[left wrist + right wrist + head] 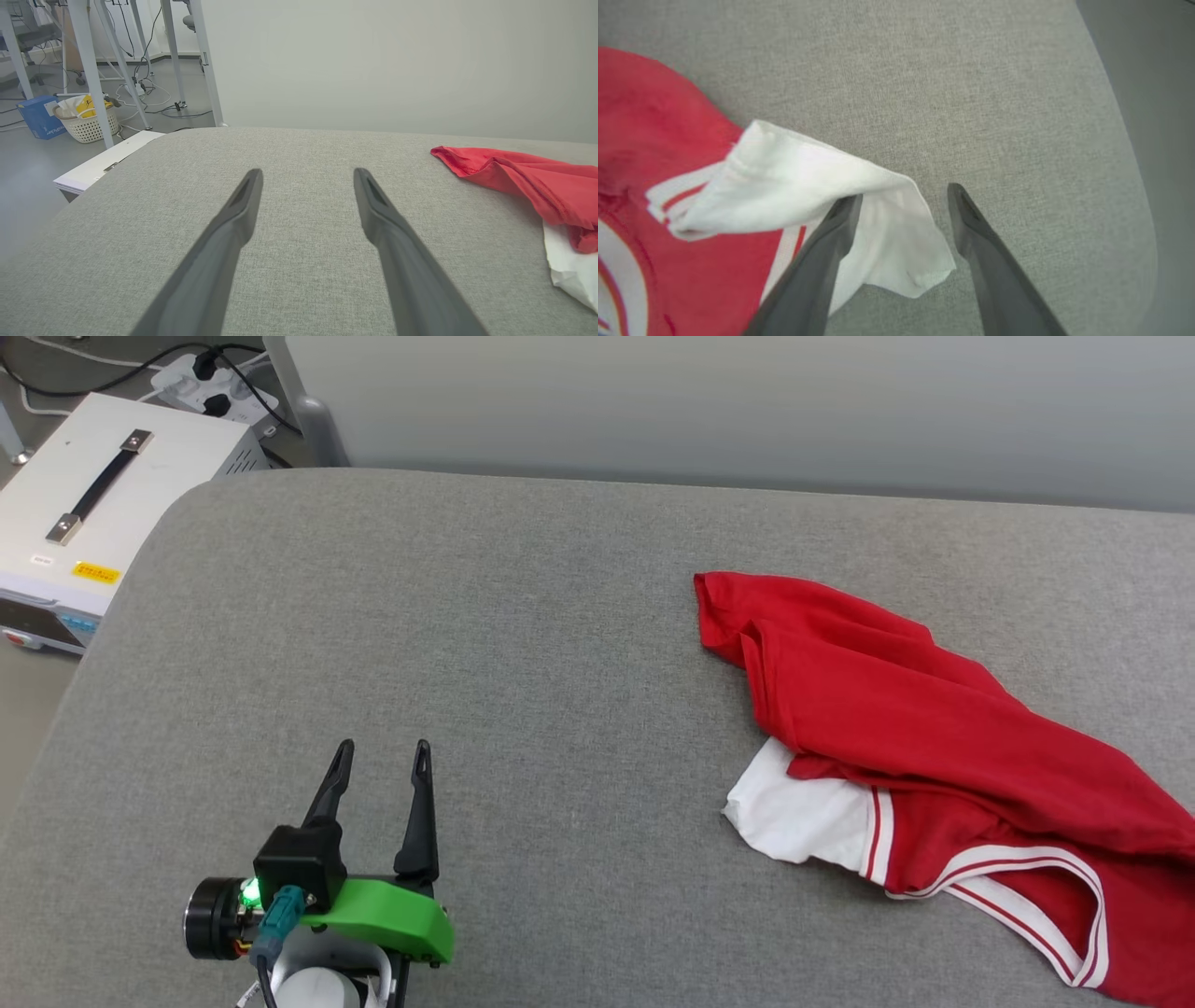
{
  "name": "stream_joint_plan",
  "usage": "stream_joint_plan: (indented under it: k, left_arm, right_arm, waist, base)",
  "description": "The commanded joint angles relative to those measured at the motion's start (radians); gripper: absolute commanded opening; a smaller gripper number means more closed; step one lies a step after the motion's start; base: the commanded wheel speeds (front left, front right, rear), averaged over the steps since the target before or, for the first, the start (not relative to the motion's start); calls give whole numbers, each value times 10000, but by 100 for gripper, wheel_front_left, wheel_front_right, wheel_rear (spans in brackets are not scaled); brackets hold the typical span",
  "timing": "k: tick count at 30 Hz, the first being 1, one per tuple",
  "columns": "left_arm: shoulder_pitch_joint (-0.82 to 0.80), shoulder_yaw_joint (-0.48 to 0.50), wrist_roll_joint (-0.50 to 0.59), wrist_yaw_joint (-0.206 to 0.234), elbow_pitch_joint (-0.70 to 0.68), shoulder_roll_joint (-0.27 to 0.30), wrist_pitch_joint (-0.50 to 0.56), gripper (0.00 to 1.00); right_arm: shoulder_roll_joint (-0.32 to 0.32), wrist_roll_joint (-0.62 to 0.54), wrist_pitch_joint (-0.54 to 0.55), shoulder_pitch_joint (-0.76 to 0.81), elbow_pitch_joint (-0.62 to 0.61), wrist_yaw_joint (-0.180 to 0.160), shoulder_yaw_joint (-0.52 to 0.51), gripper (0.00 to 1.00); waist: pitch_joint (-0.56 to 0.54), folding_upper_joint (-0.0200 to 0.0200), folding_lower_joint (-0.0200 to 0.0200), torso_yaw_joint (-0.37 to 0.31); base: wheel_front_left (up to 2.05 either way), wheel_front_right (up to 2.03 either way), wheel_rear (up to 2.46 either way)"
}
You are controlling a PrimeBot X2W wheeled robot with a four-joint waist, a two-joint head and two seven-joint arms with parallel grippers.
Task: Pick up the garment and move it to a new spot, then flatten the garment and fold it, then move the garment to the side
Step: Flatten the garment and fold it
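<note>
The white sleeve's edge sticks out free and the red body [930, 711] lies crumpled in layers, so my left gripper will next grip the shirt by that sleeve edge [739, 810].
The garment [915, 728], a red T-shirt with white sleeves and striped trim, lies crumpled on the right of the grey padded table [523, 644]. One white sleeve [803, 817] pokes out toward the middle, and the striped collar [1027, 887] lies at the near right. My left gripper [383, 756] stands open at the lower left, far from the shirt [528, 182], with nothing between its fingers [243, 205]. In the right wrist view my right gripper [903, 193] is open just above the other white sleeve [808, 196], whose cloth lies loose between and beside the fingers [840, 219].
A white equipment box [103, 495] with a black handle sits off the table's left far corner, with a power strip [210, 387] and cables behind. A pale wall [747, 401] runs along the far edge. The table's right edge [1134, 163] lies close to my right gripper.
</note>
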Motion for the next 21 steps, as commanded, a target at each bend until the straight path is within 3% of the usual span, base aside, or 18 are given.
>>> stream_joint_plan:
  k: [1, 7, 11, 17, 21]
  left_arm:
    - [188, 56, 59, -43, 15, -47, -59, 100]
    - [292, 146, 119, -80, -84, -47, -59, 100]
    - [273, 162, 166, -136, -172, -47, -59, 100]
    - [-44, 174, 317, -363, -279, -7, -59, 100]
    - [-456, 83, 387, -567, -285, 105, -59, 100]
  right_arm:
    - [27, -148, -247, -153, -246, -7, -46, 100]
    - [-3, -1142, -1386, -74, -1639, -7, -478, 100]
    - [428, -2031, -2230, 37, -2578, -7, -1189, 100]
    - [2071, -4093, -3187, 434, -4317, -7, -2666, 100]
    - [3525, -5174, -3478, 892, -5788, -7, -3177, 100]
  waist:
    - [-123, 0, 0, -74]
    - [-274, 0, 0, -235]
    - [-288, 0, 0, -299]
    - [-207, 0, 0, -334]
    - [-126, 0, 0, -328]
  base:
    - [0, 0, 0]
    - [0, 0, 0]
    - [0, 0, 0]
    - [0, 0, 0]
    - [0, 0, 0]
